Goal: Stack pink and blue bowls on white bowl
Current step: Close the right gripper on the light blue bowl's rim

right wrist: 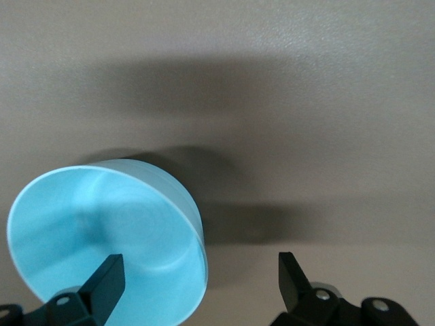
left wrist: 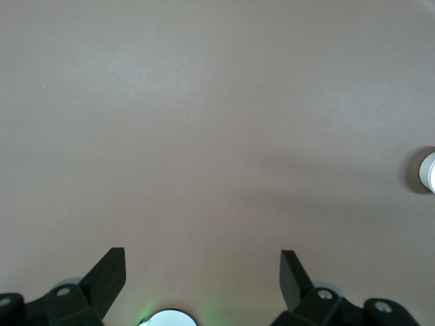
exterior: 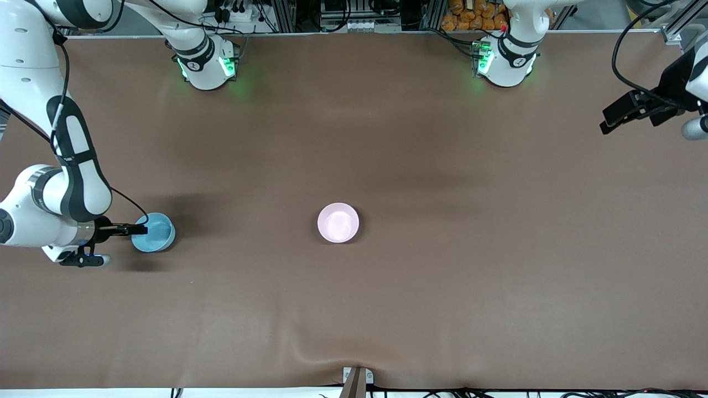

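My right gripper takes hold of the blue bowl (right wrist: pixel 102 231) by its rim (right wrist: pixel 198 239) next, to stack it on the pink and white bowls.
The blue bowl (exterior: pixel 155 233) (right wrist: pixel 102 231) stands on the table toward the right arm's end. My right gripper (exterior: pixel 139 228) (right wrist: pixel 200 272) is low at the bowl and open. One finger (right wrist: pixel 109 275) is over the bowl's inside, the other (right wrist: pixel 289 275) is outside it, and the rim lies between them untouched. The pale pink bowl (exterior: pixel 338 222) sits upright at the table's middle. The white bowl is hidden or out of view. My left gripper (exterior: pixel 611 119) (left wrist: pixel 202 272) hangs open and empty, high over the left arm's end of the table.
The brown table cloth (exterior: pixel 442 287) has a wrinkle at the front edge around a small bracket (exterior: pixel 357 378). Both arm bases (exterior: pixel 207 63) (exterior: pixel 506 61) stand along the back edge. A pale round thing (left wrist: pixel 428 172) shows at the left wrist view's edge.
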You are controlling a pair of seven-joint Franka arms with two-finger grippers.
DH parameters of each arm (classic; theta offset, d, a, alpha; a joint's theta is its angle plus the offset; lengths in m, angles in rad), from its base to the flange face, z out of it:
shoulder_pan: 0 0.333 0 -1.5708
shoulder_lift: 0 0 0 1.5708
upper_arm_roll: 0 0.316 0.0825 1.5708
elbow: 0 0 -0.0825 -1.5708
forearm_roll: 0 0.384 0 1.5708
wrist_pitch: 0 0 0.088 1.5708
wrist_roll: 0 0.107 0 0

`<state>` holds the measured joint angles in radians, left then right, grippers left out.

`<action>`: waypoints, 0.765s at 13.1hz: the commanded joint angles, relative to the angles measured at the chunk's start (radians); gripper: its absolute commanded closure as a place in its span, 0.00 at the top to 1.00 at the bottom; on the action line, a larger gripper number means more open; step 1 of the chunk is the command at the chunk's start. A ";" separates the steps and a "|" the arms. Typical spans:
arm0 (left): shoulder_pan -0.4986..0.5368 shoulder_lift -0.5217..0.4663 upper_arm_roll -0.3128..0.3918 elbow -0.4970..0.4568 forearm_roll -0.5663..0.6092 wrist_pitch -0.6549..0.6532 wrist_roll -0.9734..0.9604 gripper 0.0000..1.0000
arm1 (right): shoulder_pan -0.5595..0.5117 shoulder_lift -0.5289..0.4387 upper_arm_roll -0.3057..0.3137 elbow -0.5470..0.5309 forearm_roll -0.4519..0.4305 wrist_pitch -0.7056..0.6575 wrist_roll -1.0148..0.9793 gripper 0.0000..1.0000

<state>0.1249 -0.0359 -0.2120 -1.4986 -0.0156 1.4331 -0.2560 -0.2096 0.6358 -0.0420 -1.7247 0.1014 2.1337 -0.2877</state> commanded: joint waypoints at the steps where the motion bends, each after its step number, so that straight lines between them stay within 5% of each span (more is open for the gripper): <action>1: 0.009 -0.033 -0.017 -0.012 0.019 -0.031 0.018 1.00 | -0.017 -0.016 0.016 -0.056 0.021 0.055 -0.037 1.00; 2: 0.007 -0.033 -0.018 -0.012 0.019 -0.033 0.018 1.00 | -0.017 -0.016 0.016 -0.056 0.021 0.055 -0.037 0.87; 3: 0.004 -0.032 -0.018 -0.014 0.020 -0.031 0.017 1.00 | -0.016 -0.016 0.016 -0.056 0.021 0.055 -0.039 0.62; 4: 0.001 -0.032 -0.020 -0.017 0.020 -0.033 0.018 1.00 | -0.016 -0.016 0.016 -0.056 0.021 0.055 -0.039 0.18; 5: 0.001 -0.032 -0.032 -0.026 0.020 -0.037 0.018 1.00 | -0.013 -0.016 0.016 -0.055 0.021 0.055 -0.039 0.00; 10: 0.009 -0.027 -0.033 -0.029 0.022 -0.060 0.020 1.00 | -0.016 -0.018 0.017 -0.053 0.021 0.052 -0.039 0.00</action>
<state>0.1242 -0.0510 -0.2395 -1.5209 -0.0155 1.3863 -0.2558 -0.2104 0.6356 -0.0368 -1.7627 0.1078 2.1770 -0.3018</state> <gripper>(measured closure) 0.000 0.855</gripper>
